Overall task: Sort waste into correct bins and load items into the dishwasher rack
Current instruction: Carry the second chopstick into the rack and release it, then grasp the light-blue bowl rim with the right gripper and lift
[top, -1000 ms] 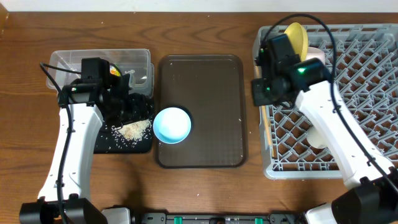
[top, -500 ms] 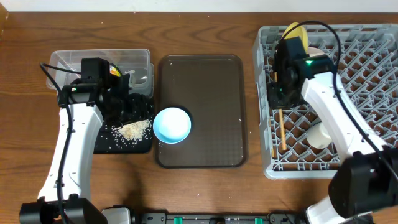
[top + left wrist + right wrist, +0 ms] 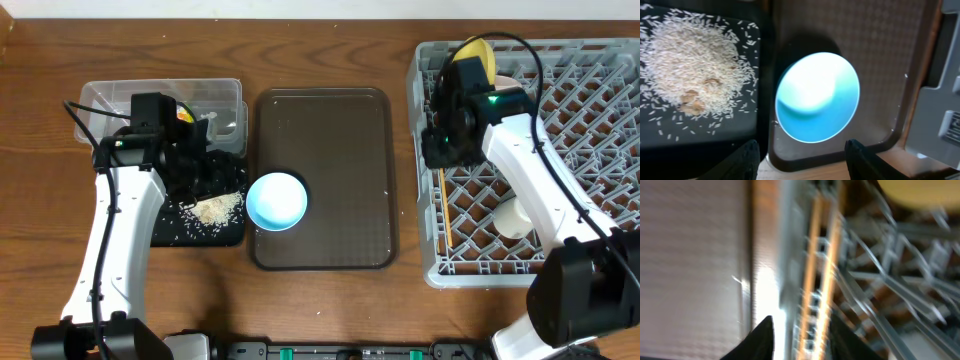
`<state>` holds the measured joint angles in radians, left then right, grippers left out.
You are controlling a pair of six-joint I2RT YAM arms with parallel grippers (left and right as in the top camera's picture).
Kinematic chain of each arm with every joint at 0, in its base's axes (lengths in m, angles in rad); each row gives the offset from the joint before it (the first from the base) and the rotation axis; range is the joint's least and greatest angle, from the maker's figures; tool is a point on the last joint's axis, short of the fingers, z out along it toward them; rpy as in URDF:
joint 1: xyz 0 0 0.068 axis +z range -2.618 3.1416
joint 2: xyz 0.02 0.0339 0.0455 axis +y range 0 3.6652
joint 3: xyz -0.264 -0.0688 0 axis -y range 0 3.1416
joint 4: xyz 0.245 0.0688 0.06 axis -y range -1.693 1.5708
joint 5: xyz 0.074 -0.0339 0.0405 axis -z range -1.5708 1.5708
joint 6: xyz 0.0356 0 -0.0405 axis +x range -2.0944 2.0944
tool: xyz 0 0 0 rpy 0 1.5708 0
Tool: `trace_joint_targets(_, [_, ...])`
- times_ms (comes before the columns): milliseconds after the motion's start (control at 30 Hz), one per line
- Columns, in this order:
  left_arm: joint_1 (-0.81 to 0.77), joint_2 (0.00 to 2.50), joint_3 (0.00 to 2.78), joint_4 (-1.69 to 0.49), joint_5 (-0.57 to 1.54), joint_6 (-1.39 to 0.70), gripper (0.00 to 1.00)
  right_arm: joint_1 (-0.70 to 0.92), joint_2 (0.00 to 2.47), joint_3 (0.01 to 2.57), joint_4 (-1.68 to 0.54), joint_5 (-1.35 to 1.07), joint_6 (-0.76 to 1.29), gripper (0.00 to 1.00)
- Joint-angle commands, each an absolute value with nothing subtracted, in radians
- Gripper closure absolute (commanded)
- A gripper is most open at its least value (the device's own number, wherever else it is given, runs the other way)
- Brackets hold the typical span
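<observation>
My right gripper pinches the light blue bowl by its rim on the rack-facing side next, which leaves the bowl's body free to load into the rack [image 3: 600, 150].
The light blue bowl [image 3: 276, 201] stands upright on the dark brown tray [image 3: 330, 130] and also shows in the left wrist view [image 3: 817, 97]. My left gripper [image 3: 203, 168] [image 3: 805, 162] is open and empty above the black tray's [image 3: 170, 232] right edge. The rice [image 3: 215, 208] [image 3: 690, 65] lies in that tray. The snack wrapper [image 3: 185, 115] is in the clear tub [image 3: 110, 98]. My right gripper [image 3: 440, 160] [image 3: 802, 327] is open over the grey rack's [image 3: 600, 150] left side. The chopsticks [image 3: 447, 215] [image 3: 820, 275] lie in the rack below it. The yellow plate [image 3: 478, 58], a pale cup [image 3: 505, 88] and the white bowl [image 3: 515, 218] sit in the rack.
The brown tray lies between the two bins and the rack. The right wrist view is blurred by motion. Bare wooden table [image 3: 330, 310] runs along the front edge.
My right gripper has moved from the rack's left edge into the rack and then back a little. The chopsticks now lie along the rack's left column. The left arm has not moved.
</observation>
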<state>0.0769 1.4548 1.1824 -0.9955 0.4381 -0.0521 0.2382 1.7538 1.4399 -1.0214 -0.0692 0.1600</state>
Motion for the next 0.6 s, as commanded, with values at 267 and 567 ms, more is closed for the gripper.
trace_joint_targets(267, [0.078, 1.451, 1.195, -1.047, 0.068, -0.302, 0.42, 0.427, 1.745, 1.474, -0.81, -0.338, 0.156, 0.49])
trace_joint_targets(567, [0.078, 1.451, 1.195, -1.066, 0.033, -0.335, 0.42, 0.63, 1.907, 1.474, -0.722, -0.315, 0.228, 0.5])
